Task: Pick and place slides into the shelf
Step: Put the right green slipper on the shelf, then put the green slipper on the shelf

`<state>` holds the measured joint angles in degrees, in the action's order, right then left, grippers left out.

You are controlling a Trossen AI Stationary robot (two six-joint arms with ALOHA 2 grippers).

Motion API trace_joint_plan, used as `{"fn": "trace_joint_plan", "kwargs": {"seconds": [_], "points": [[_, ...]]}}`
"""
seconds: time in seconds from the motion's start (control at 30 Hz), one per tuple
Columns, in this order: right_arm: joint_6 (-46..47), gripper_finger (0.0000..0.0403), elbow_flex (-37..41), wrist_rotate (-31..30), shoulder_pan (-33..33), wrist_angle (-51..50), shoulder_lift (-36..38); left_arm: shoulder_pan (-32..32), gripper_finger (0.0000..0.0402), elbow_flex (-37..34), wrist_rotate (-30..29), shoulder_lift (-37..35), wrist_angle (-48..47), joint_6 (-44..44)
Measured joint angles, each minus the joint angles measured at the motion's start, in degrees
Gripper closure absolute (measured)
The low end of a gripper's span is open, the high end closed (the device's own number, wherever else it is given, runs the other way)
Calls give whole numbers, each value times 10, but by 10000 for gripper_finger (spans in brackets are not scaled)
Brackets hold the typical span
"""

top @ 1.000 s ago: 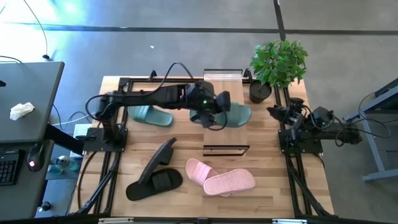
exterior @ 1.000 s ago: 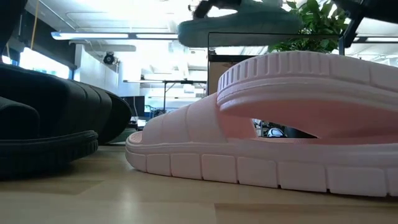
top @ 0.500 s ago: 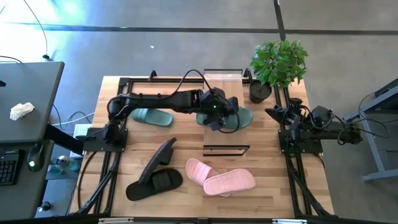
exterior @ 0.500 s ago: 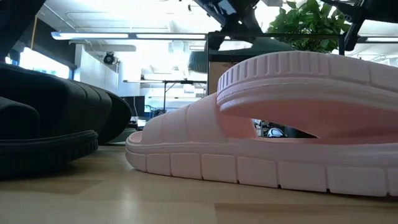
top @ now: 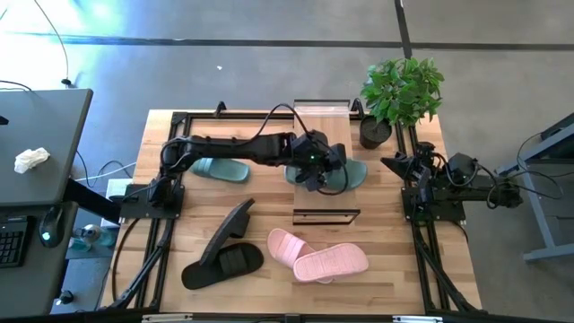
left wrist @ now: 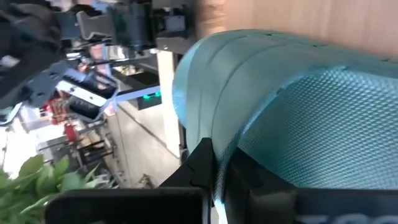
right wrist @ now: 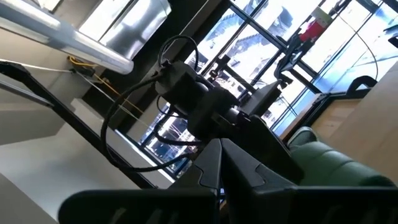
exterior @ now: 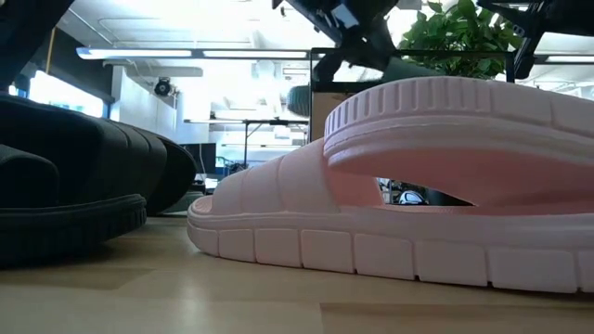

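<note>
I should open my left gripper now: the green slide's sole (top: 357,175) sits against the shelf board (top: 324,200) and spans its width, so the slide would stay there.
My left arm reaches across the table to the shelf (top: 326,213), a low rack with a black frame and a light board. My left gripper (top: 312,169) is shut on a sage green slide (top: 348,175) over that board; in the low view the slide looks tilted. The second green slide (top: 220,168) lies flat on the table to the shelf's left. The pink pair (top: 318,257) lies near the front edge, one on the other. One black slide (top: 224,262) lies flat and its partner (top: 235,224) leans on it. My right gripper (top: 392,161) waits shut at the right edge. My left gripper holds the green slide (left wrist: 298,124) at its side edge next to the strap (left wrist: 205,93), one dark finger (left wrist: 208,165) against that edge. The fingers come from the table's left, slanting down. Whether the slide rests on the shelf board cannot be told.
A potted plant (top: 404,90) stands at the far right corner, beside the shelf. The pink slide (exterior: 418,186) and a black slide (exterior: 74,186) fill the low view's foreground. Bare tabletop (top: 269,193) lies between the shelf and the black pair.
My left gripper has carried the green slide toward the table's right edge and down, from above the shelf's left side to low over its board. The slide has dropped and tipped in the low view. The gripper has stayed shut on it.
</note>
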<state>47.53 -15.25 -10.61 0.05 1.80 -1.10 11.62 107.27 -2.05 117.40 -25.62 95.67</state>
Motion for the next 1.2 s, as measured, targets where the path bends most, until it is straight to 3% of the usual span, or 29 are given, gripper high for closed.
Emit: {"fn": "trace_joint_plan", "kwargs": {"seconds": [0.37,0.6,0.9,1.2], "points": [[0,402,0,0,0,-4,0,0,340,0,-1,-1,1,-59],[0,402,0,0,0,-4,0,-2,276,0,-2,-1,1,-61],[-1,402,0,0,0,-4,0,-9,191,0,-59,-1,-2,-62],[-15,402,0,0,0,-4,0,-33,165,0,-113,-1,-42,-86]]}}
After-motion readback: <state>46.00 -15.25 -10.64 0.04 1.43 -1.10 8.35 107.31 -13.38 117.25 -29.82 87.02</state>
